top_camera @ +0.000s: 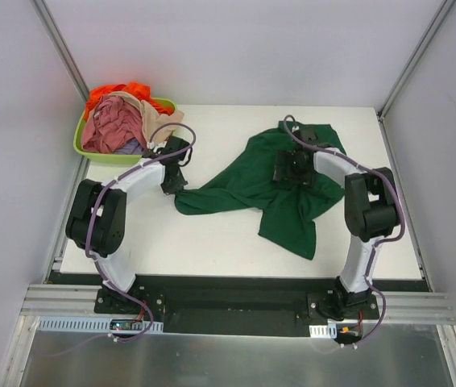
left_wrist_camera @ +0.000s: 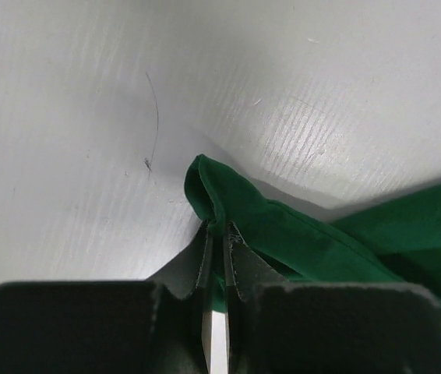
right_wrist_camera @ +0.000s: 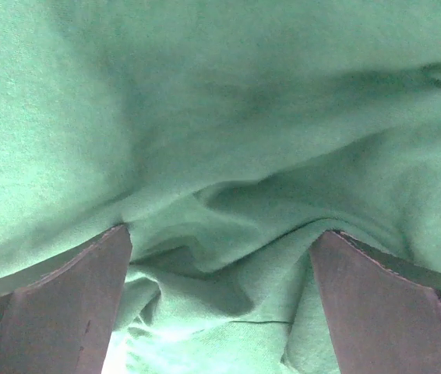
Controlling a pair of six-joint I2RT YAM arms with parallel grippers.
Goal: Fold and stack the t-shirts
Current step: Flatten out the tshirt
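The robot should next use its right gripper to grab the dark green t-shirt by its free corner nearest the robot, away from the left gripper's corner, so that it can spread the t-shirt for folding.
A dark green t-shirt [top_camera: 280, 193] lies crumpled across the middle and right of the white table. My left gripper [top_camera: 175, 182] is shut on its left corner; in the left wrist view the green cloth [left_wrist_camera: 228, 210] is pinched between the closed fingers of that gripper [left_wrist_camera: 219, 231]. My right gripper [top_camera: 292, 171] is open and pressed down into the shirt's upper middle; in the right wrist view its gripper [right_wrist_camera: 220, 257] straddles bunched folds of green cloth [right_wrist_camera: 228, 140]. Pink [top_camera: 114, 123], orange [top_camera: 119, 90] and beige [top_camera: 159, 117] shirts lie piled in the tub.
A lime-green plastic tub [top_camera: 83, 145] stands at the back left corner of the table. White walls with metal posts enclose the table. The arm bases are mounted on a black rail [top_camera: 228, 302] at the near edge.
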